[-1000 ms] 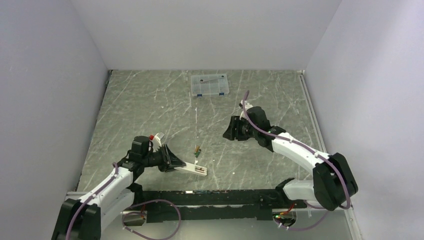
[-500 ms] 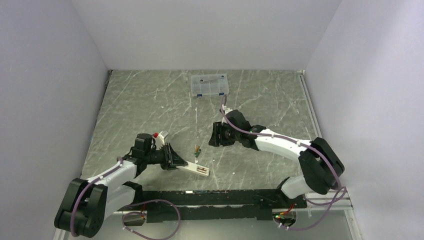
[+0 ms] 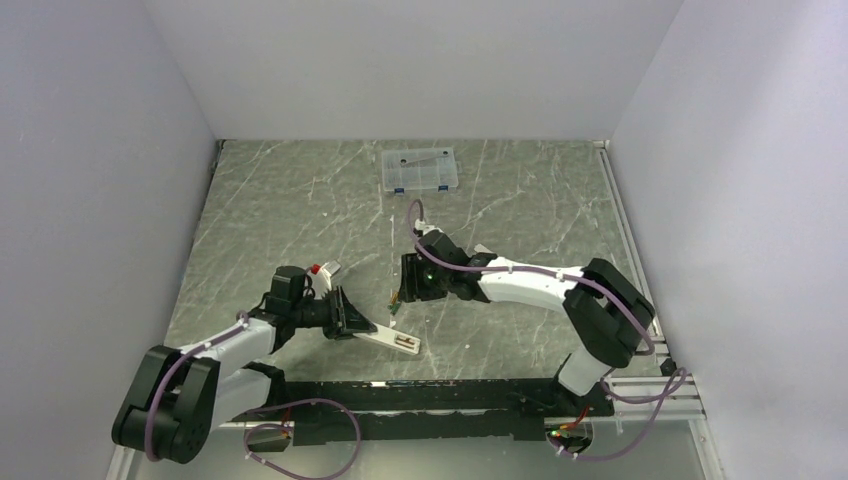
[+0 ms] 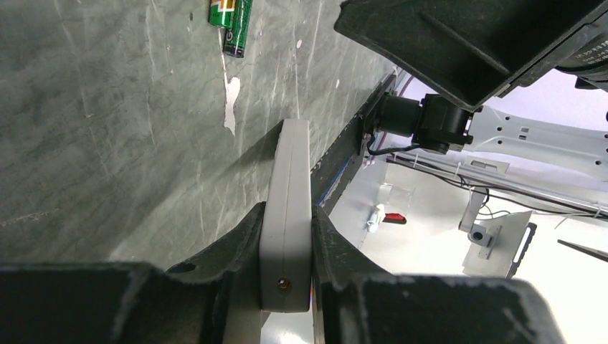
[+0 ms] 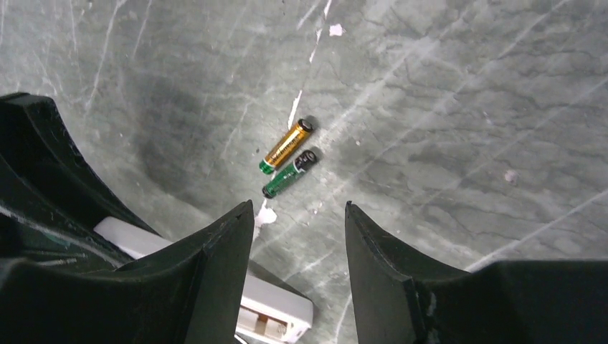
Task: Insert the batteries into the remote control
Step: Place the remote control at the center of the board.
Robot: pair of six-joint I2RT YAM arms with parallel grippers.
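Observation:
The remote is low over empty, flat table with its open compartment facing up, so it is now time for my left gripper to open.
Two batteries lie side by side on the marble table, one copper-orange (image 5: 287, 145) and one dark green (image 5: 289, 173); the top view shows them as a small pair (image 3: 395, 303). My right gripper (image 5: 298, 208) hovers open just above and beside them (image 3: 405, 286), with nothing between its fingers. The white remote control (image 4: 290, 158) lies low over the table near the front edge (image 3: 388, 339), its open battery compartment (image 5: 269, 326) facing up at the far end. My left gripper (image 4: 287, 208) is shut on the remote's near end (image 3: 350, 320). The green battery (image 4: 233, 25) lies beyond the remote's tip.
A clear plastic compartment box (image 3: 420, 170) with blue latches stands at the back of the table. The black front rail (image 3: 430, 395) runs just in front of the remote. Grey walls close in the left, right and back sides.
My right arm has swung left and forward across the table until its gripper is over the batteries. The left gripper keeps its hold on the remote and has barely shifted.

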